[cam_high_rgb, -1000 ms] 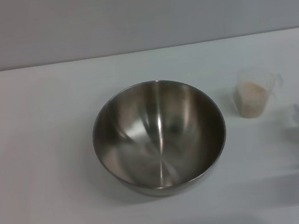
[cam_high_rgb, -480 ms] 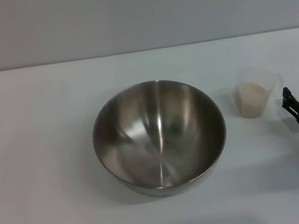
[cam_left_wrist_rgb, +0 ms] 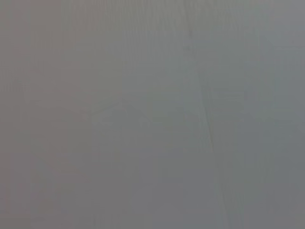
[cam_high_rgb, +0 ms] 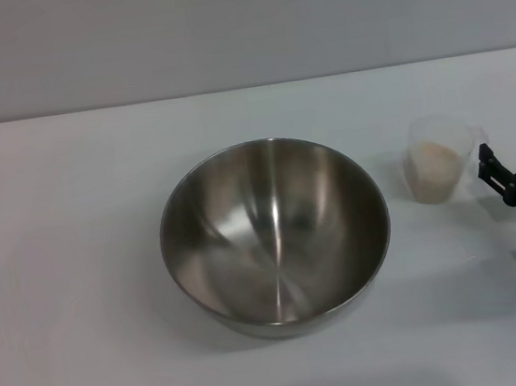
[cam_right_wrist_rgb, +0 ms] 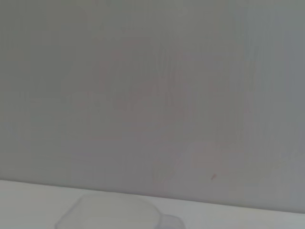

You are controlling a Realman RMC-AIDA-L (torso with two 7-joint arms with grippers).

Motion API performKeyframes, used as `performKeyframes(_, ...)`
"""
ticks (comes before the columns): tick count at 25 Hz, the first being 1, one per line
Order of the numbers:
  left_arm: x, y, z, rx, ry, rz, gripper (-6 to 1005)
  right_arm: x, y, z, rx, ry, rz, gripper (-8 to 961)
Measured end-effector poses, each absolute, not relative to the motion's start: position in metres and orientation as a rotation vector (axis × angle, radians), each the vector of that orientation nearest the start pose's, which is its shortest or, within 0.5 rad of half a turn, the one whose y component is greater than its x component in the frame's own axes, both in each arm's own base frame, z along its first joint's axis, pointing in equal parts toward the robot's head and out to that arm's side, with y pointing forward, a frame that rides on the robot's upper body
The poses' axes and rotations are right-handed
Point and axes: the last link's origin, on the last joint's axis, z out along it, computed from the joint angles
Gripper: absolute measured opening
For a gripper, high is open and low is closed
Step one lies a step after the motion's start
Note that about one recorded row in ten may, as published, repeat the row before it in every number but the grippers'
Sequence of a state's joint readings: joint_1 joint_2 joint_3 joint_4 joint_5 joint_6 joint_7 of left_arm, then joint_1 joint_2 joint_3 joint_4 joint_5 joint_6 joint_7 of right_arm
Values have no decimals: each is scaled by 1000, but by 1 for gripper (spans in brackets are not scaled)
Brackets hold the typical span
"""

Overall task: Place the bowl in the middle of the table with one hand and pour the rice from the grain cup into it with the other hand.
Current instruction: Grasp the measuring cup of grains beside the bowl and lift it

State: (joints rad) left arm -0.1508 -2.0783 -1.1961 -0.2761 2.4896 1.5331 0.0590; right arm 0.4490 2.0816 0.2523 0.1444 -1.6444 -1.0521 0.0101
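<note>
My right gripper should move toward its handle before closing on the cup, because both black fingertips are short of the grain cup (cam_high_rgb: pixel 439 159) and would miss it if they closed now.
The steel bowl (cam_high_rgb: pixel 275 233) sits empty near the middle of the white table (cam_high_rgb: pixel 72 216) in the head view. To its right stands the clear grain cup (cam_high_rgb: pixel 439 159), upright, with pale rice (cam_high_rgb: pixel 434 171) filling its lower part. My right gripper (cam_high_rgb: pixel 515 145) is at the right edge of the table, just right of the cup, open with both black fingers spread and nothing between them. In the right wrist view the cup's rim (cam_right_wrist_rgb: pixel 114 214) shows low in front of the grey wall. My left gripper is out of view; its wrist view shows only a plain grey surface.
A grey wall (cam_high_rgb: pixel 238 26) runs along the table's far edge. White tabletop lies to the left of the bowl and in front of it.
My right gripper has come in from the right edge toward the cup, moving left and slightly farther back. Bowl and cup have not moved.
</note>
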Motion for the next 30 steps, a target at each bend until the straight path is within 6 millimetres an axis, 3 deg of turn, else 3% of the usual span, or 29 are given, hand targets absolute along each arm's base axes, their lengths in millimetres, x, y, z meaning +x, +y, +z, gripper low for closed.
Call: performKeyframes(30, -356, 243, 45, -1249, -264, -648, 815, 349, 338, -33, -1661, 609, 431, 764)
